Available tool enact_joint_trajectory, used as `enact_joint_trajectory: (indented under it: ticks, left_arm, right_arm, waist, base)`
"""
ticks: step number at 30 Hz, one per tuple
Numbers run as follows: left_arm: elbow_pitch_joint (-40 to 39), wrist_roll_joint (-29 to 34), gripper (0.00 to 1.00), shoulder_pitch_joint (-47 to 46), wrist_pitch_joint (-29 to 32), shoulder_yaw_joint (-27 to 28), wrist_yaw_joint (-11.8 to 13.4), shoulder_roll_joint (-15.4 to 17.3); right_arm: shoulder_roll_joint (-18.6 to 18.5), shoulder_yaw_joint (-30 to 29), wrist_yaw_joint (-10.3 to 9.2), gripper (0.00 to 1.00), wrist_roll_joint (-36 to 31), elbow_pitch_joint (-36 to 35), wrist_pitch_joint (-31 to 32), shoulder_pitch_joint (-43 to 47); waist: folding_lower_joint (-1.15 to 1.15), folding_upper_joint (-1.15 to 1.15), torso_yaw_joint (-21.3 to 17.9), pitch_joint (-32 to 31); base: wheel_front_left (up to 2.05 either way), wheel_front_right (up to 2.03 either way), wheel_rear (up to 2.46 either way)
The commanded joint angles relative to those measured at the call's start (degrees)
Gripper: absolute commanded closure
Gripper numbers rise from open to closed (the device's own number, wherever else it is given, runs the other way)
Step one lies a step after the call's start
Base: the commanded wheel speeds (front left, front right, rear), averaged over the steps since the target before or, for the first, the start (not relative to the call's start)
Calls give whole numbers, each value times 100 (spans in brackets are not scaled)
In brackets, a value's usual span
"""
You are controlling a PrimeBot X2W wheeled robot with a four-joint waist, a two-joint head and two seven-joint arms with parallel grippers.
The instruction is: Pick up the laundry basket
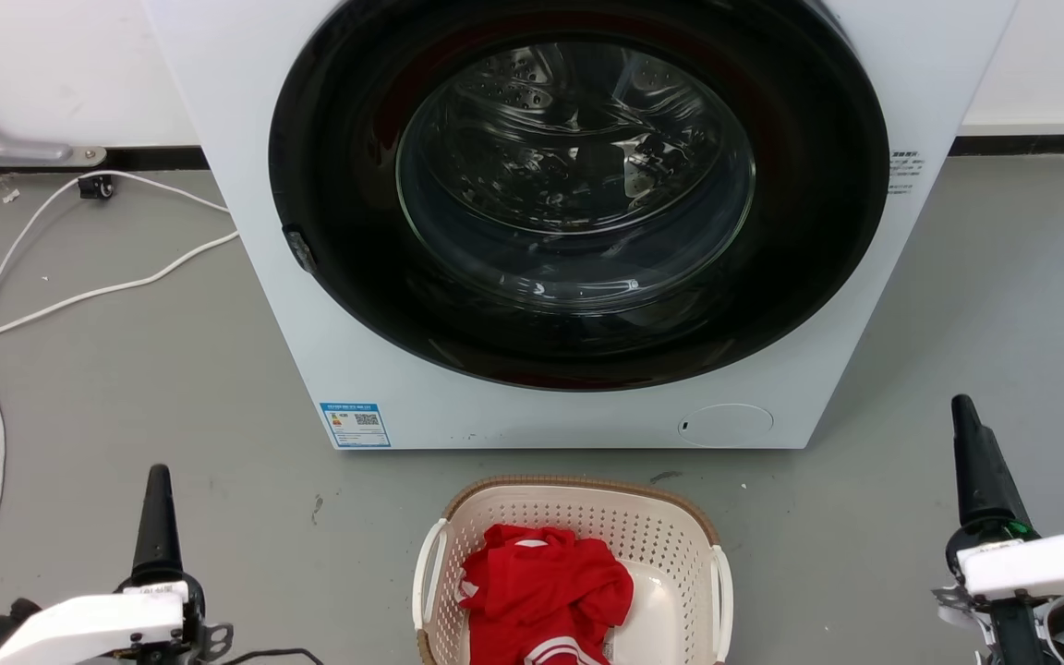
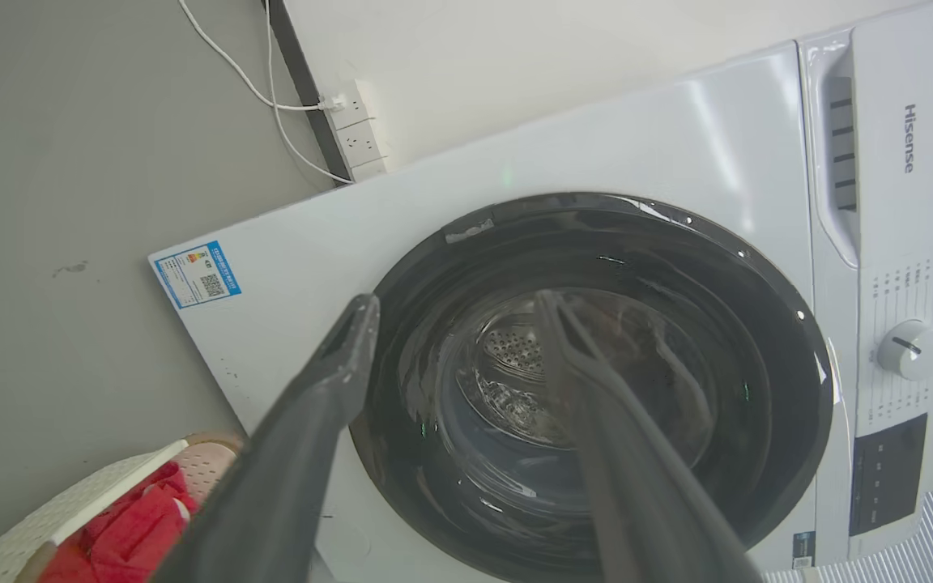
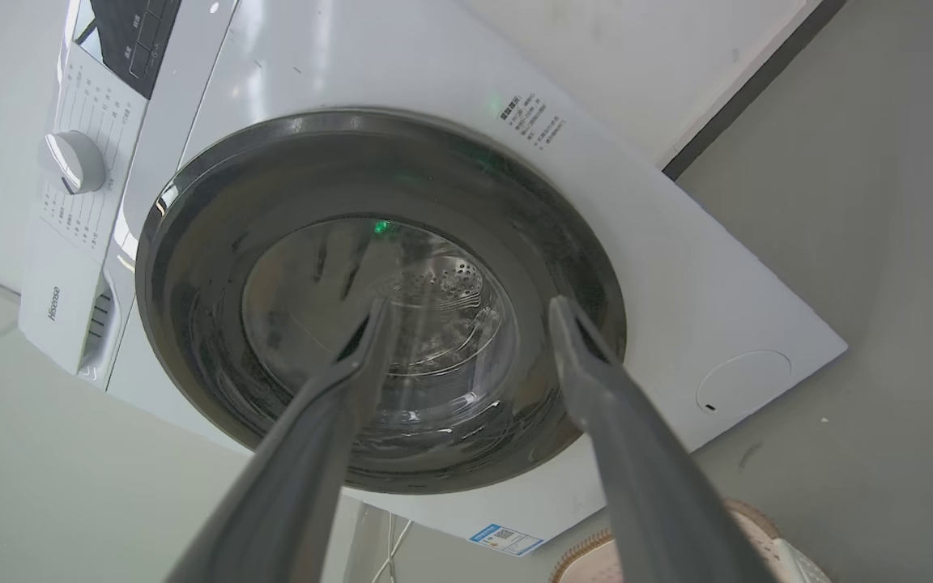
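Note:
Next, my left gripper grabs the laundry basket [image 1: 680, 545] by the white handle beside the clothing, since red clothes [image 1: 548, 593] lie loose inside and would spill if it tipped.
The laundry basket [image 1: 680, 545], cream-white and perforated with a brown rim and white side handles, stands on the floor at the bottom centre of the head view, just before the washing machine [image 1: 310, 305]. Red clothing [image 1: 546, 591] lies inside it. My left gripper [image 1: 159, 503] rises at the lower left, well left of the basket. My right gripper [image 1: 971, 453] rises at the lower right, well right of it. In the left wrist view the left gripper [image 2: 454, 308] is open and empty; the basket's corner [image 2: 70, 506] shows at the bottom left. The right gripper [image 3: 466, 312] is open and empty too; the basket's rim [image 3: 588, 551] peeks in below.
The washing machine's round glass door [image 1: 578, 185] is closed and faces me. White cables [image 1: 79, 296] trail over the grey floor at the left, leading to a wall socket strip [image 2: 357, 129]. Bare grey floor [image 1: 1003, 305] lies on both sides of the basket.

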Motion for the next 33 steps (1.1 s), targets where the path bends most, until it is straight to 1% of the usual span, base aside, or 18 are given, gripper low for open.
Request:
enact_joint_trajectory:
  ticks: [1, 5, 9, 13, 17, 22, 26, 28, 33]
  left_arm:
    - [-145, 136, 0, -57, -33, -4, 5, 22]
    - [-517, 611, 0, 74, -114, -197, 55, 24]
    - [-874, 1257, 0, 199, -190, -449, 127, 25]
    - [-1212, 2057, 0, 295, -267, -763, 241, 26]
    - [-1478, 2661, 0, 343, -336, -989, 410, 28]
    - [-1673, 3570, 0, 416, -420, -1310, 512, 28]
    - [-1743, 4038, 0, 457, -486, -1495, 604, 31]
    - [-1768, 4304, 0, 454, -522, -1626, 628, 95]
    - [-1822, 4751, 0, 451, -592, -1984, 858, 263]
  right_arm:
    - [-22, 22, 2, 0, -199, -154, -48, -105]
    - [-22, 99, 2, 0, -768, -316, -128, -81]
    - [-22, 360, 2, 0, -1667, -583, -204, -65]
    - [-23, 493, 2, 0, -2112, -733, -278, -9]
    - [-23, 599, 2, 0, -2621, -812, -350, 26]
    - [-23, 646, 2, 0, -3077, -861, -435, 77]
    - [-23, 584, 2, 0, -3425, -894, -501, 111]
    - [-24, 552, 2, 0, -3573, -879, -531, 140]
    - [-23, 499, 2, 0, -3824, -779, -612, 199]
  waist:
    - [0, 0, 0, 1]
    - [0, 0, 3, 9]
    - [0, 0, 4, 19]
    - [0, 0, 2, 26]
    - [0, 0, -7, 28]
    - [0, 0, -31, 22]
    - [0, 0, -52, 18]
    - [0, 0, -60, 13]
    - [0, 0, -87, 11]
  base:
    - [0, 0, 0]
    - [0, 0, 0]
    - [0, 0, 0]
    - [0, 0, 0]
    - [0, 0, 0]
    - [0, 0, 0]
    - [0, 0, 0]
    - [0, 0, 0]
    - [0, 0, 0]
